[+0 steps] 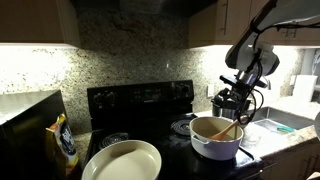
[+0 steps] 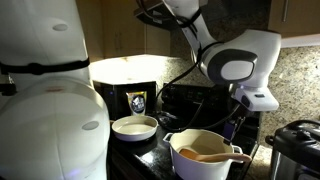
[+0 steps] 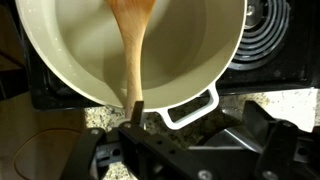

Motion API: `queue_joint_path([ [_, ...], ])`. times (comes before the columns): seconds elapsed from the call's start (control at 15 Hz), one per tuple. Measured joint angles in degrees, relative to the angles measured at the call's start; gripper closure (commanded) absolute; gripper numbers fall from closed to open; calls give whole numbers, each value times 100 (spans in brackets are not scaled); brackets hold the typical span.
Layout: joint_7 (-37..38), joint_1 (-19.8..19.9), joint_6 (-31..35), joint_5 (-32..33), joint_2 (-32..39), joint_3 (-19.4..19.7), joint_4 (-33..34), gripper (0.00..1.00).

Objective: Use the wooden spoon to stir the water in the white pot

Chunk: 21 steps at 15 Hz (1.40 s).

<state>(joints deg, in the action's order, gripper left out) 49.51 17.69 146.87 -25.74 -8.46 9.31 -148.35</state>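
The bowl of the spoon should stay in the water to stir. My gripper will next grab the wooden spoon (image 3: pixel 133 50) by the end of its handle beyond the pot's rim.
The white pot (image 1: pixel 215 146) stands on the black stove; it also shows in an exterior view (image 2: pixel 205 168) and fills the top of the wrist view (image 3: pixel 60 75). The wooden spoon (image 3: pixel 133 50) lies in it, bowl down in the dim tan water (image 3: pixel 85 40), handle resting on the rim near the pot's handle loop. The spoon shows in both exterior views (image 1: pixel 228 130) (image 2: pixel 210 154). My gripper (image 3: pixel 200 112) hovers just outside the pot's rim. Its fingers are wide apart, and one finger sits right beside the end of the spoon handle. My gripper (image 1: pixel 236 100) is above the pot's edge.
A wide shallow cream dish (image 1: pixel 122 160) (image 2: pixel 134 126) sits on the stove beside the pot. A coil burner (image 3: pixel 268 40) lies next to the pot. A yellow-black bag (image 1: pixel 65 142) stands on the counter. A black-and-steel cooker (image 2: pixel 295 150) stands near the pot.
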Motion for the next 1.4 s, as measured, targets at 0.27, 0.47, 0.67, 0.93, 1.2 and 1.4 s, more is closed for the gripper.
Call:
queue_joint_path([
  [0.27,1441,2,-237,1186,578,10,76,0],
  [0.47,1674,1,-679,1545,681,182,45,0],
  [0.67,1674,13,-909,1618,629,432,29,0],
  [0.93,1674,29,-918,1630,506,683,-38,0],
  [1.2,1674,32,-899,1642,284,737,-66,0],
  [1.4,1674,32,-894,1642,118,737,-66,25],
])
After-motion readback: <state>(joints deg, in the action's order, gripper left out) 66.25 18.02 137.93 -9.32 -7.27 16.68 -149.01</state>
